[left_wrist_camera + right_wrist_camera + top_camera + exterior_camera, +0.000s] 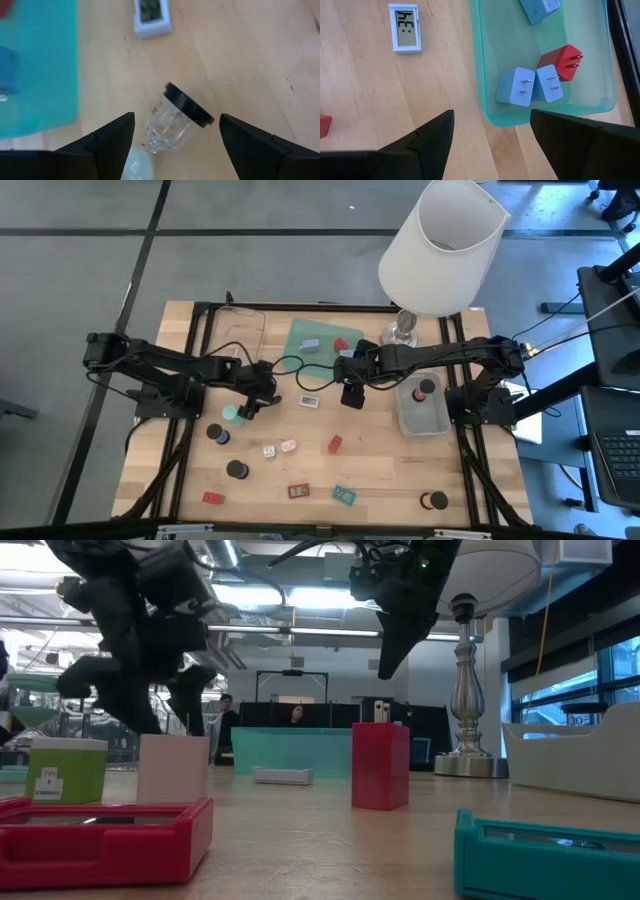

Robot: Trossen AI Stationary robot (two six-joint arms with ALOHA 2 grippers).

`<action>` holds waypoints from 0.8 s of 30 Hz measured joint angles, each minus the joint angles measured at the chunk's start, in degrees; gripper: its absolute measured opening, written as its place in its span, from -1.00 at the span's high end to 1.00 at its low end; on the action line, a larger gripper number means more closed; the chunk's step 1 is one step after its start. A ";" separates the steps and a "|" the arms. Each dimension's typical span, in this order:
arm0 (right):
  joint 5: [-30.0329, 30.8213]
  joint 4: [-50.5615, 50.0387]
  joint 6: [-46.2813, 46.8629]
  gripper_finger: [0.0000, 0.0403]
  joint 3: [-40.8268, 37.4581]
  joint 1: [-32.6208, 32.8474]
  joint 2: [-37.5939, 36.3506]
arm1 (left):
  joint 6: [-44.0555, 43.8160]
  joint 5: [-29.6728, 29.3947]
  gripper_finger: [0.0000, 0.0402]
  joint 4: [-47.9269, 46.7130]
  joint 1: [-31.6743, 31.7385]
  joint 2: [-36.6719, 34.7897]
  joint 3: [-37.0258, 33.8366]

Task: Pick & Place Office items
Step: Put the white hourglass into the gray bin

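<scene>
Next, my left gripper picks up the sand-timer by its clear glass bulb [172, 124] to put it in the grey tray.
A small sand-timer lies on its side on the wood: a clear glass bulb with a black round cap [189, 106] and a mint-green end [232, 416]. My left gripper [175, 137] hangs open just above it, one finger on either side, touching nothing; in the high view the left gripper [252, 406] is left of centre. My right gripper [492, 135] stands open in the air near the green tray [485, 60], which holds blue plug blocks [516, 87] and a red one [561, 61]. A white display piece [406, 27] lies flat on the table between the two grippers.
Loose pieces lie on the near half of the table: black caps [237, 470], white-pink blocks [280, 448], a red block [336, 443], flat red [299, 491] and teal [344, 495] rectangles. A grey tray [421, 418] stands right, a clear tray [235, 332] far left, a lamp [442, 245] at the back.
</scene>
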 joint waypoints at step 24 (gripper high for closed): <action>0.21 0.04 -0.14 -0.32 0.00 0.00 0.00 | -3.25 -0.57 0.16 2.81 0.98 11.01 5.72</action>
